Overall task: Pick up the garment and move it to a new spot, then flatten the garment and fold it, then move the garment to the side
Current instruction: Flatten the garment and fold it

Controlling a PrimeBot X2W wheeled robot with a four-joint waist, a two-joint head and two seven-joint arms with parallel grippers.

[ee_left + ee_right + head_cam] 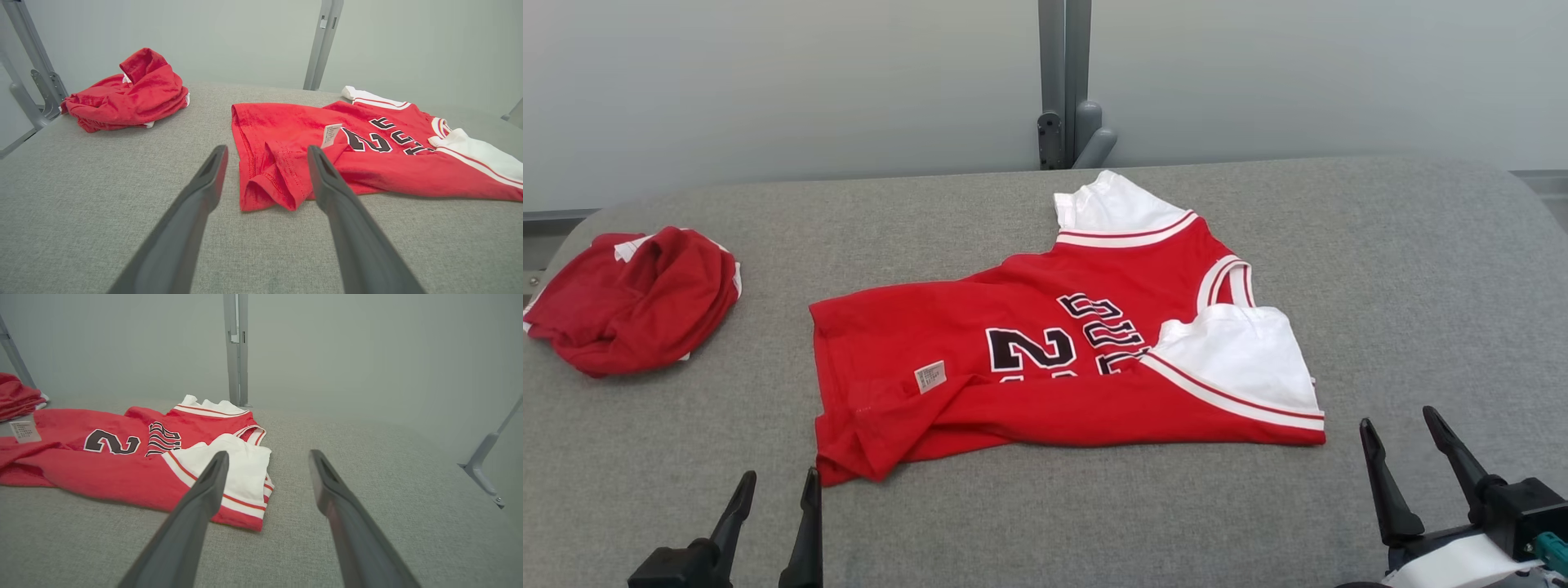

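My right gripper grips the garment by its sleeve corner next, where the layered edges are exposed. The garment's body lies on the tabletop with its near side still folded over.
The garment is a red jersey with white sleeves and black lettering. It lies spread across the middle of the grey table, its near long edge folded over and its hem corner bunched at the lower left. My left gripper is open just in front of that bunched corner, holding nothing. My right gripper is open too, a little to the right of the white sleeve and clear of it. The garment stretches away to the left in the right wrist view.
A second red garment lies bundled near the table's left edge, and it is in the left wrist view as a red bundle. A grey post stands behind the table. Bare grey cloth surrounds the jersey on the right and front.
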